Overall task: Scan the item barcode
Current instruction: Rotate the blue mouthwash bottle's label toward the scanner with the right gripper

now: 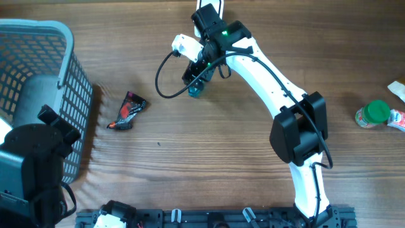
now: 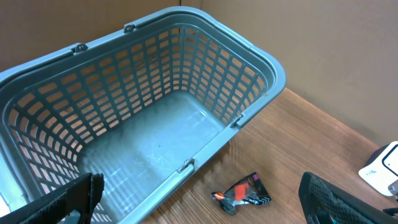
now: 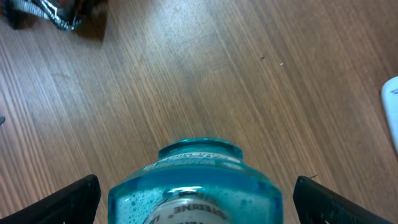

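The clear blue bottle (image 1: 196, 90) (image 3: 194, 186) has a white label that should stay uncovered to scan its barcode, so my right gripper should reach the bottle and grab its opposite sides.
A clear blue bottle (image 3: 194, 186) with a white label stands on the wooden table, seen small below the right arm. My right gripper (image 3: 196, 185) straddles it, open, with a gap between each finger and the bottle's sides. The white barcode scanner (image 1: 185, 45) lies just behind that gripper, and its corner shows. My left gripper (image 2: 200, 183) hangs open and empty over the basket's near rim, at the overhead view's left.
A grey-blue mesh basket (image 2: 261, 62) fills the left side. A crumpled black and orange packet (image 1: 126, 111) lies beside it. A green-lidded jar (image 1: 373, 114) and a tube lie at the right edge.
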{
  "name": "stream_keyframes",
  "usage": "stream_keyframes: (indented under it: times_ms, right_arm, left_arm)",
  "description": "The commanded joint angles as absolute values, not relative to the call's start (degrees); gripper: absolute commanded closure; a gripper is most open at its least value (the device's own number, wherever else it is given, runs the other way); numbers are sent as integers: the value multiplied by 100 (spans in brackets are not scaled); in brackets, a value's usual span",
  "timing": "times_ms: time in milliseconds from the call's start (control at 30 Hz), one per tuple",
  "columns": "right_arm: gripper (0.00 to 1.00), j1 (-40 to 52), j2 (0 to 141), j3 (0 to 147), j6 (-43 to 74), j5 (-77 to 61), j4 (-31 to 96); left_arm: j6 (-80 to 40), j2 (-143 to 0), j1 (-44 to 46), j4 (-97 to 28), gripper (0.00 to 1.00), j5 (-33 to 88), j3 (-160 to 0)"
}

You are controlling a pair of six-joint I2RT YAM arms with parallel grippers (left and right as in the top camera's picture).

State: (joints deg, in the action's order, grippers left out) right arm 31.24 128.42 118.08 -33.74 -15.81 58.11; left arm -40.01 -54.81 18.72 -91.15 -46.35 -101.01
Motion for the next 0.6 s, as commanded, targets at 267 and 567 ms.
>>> stream_keyframes:
  times_ms: [267, 567]
  right_arm:
    - [0, 3155, 13166, 11762, -3238, -1245, 5745]
    - [9, 3155, 13181, 11762, -3238, -1247, 5675]
  left_arm:
    - [-4123, -5492, 1846, -9118, 0, -4587, -10147]
    - [-4121, -5492, 1846, -9118, 0, -4587, -10147]
